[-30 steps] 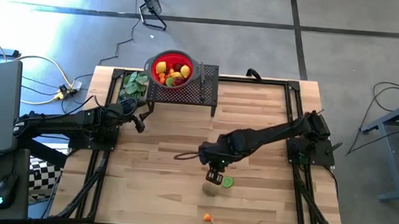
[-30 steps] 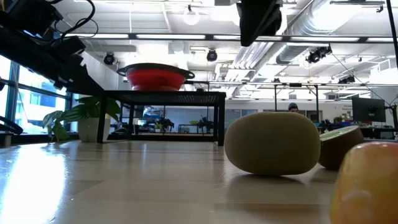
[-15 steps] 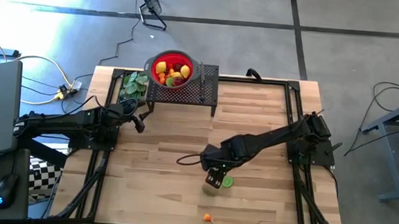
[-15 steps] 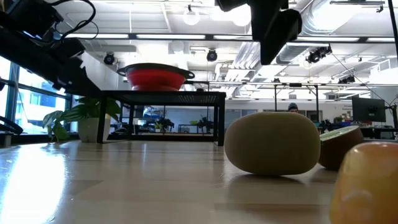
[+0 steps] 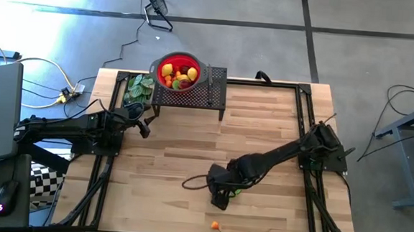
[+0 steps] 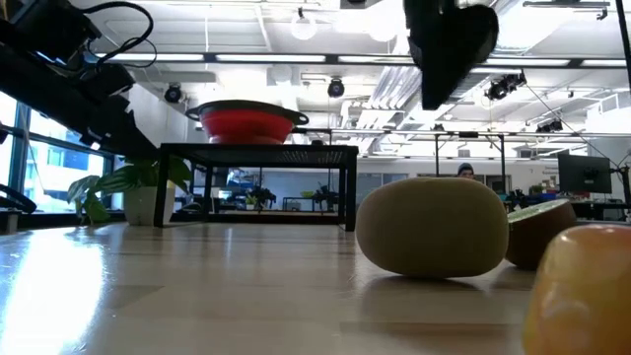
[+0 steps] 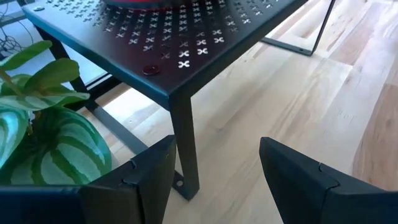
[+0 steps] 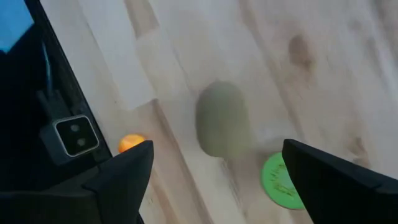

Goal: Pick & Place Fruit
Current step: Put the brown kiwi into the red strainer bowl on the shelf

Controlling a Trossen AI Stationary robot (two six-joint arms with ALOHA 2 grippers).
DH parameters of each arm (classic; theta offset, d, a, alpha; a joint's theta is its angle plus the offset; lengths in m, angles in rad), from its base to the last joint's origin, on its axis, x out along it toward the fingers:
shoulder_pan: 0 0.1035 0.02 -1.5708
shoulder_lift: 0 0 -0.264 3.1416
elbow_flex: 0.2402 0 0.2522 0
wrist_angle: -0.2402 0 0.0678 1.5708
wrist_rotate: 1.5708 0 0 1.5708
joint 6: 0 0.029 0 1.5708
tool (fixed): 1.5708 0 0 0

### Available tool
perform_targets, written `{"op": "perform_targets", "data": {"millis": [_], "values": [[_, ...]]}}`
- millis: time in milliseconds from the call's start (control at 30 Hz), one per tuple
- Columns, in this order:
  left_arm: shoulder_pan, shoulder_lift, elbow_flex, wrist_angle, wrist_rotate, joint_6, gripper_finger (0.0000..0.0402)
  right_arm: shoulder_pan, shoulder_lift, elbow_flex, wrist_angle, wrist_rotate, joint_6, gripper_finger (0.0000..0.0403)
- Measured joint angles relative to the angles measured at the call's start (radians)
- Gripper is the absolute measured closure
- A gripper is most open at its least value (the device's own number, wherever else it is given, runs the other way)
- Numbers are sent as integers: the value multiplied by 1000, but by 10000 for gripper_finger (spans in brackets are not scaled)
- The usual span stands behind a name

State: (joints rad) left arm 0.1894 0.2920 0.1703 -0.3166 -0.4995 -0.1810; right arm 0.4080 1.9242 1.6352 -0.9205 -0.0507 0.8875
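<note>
I will put the kiwi among the fruit in the red bowl, so my right gripper needs to grab the kiwi around its middle [image 8: 222, 118] next.
A brown kiwi [image 8: 221, 118] lies on the wooden table beside a green kiwi half [image 8: 280, 182], with a small orange piece [image 8: 130, 143] nearer the table's front edge. In the low view the kiwi [image 6: 432, 225] rests on its rounded side. My right gripper [image 8: 217, 152] hangs open above the kiwi, pointing steeply down, with a finger on each side and clear of it. A red bowl [image 5: 178, 71] with several fruits stands on a black perforated stand [image 5: 212, 87] at the far side. My left gripper [image 7: 214, 162] waits open by the stand's leg [image 7: 185, 143].
A green leafy plant [image 5: 138, 87] stands left of the stand, close to my left gripper. A dark cable [image 5: 194, 181] loops in the air from my right arm. A yellowish fruit [image 6: 582, 291] lies close to the low camera. Bare wood spans the table's middle.
My right gripper has moved toward the table's near edge and a little down, coming over the kiwi, and its wrist has rolled. The kiwi, kiwi half and orange piece have stayed where they were.
</note>
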Motion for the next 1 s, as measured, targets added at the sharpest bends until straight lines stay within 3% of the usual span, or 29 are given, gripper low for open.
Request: {"op": "perform_targets", "data": {"millis": [367,700,1000], "values": [[0,0,0,2,-6,7,174,24,105,0,3,84,-55,50],[0,0,0,-1,-15,53,174,22,179,0,113,40,-72,50],[0,0,0,-1,-16,53,174,17,195,1,139,84,-80,50]]}}
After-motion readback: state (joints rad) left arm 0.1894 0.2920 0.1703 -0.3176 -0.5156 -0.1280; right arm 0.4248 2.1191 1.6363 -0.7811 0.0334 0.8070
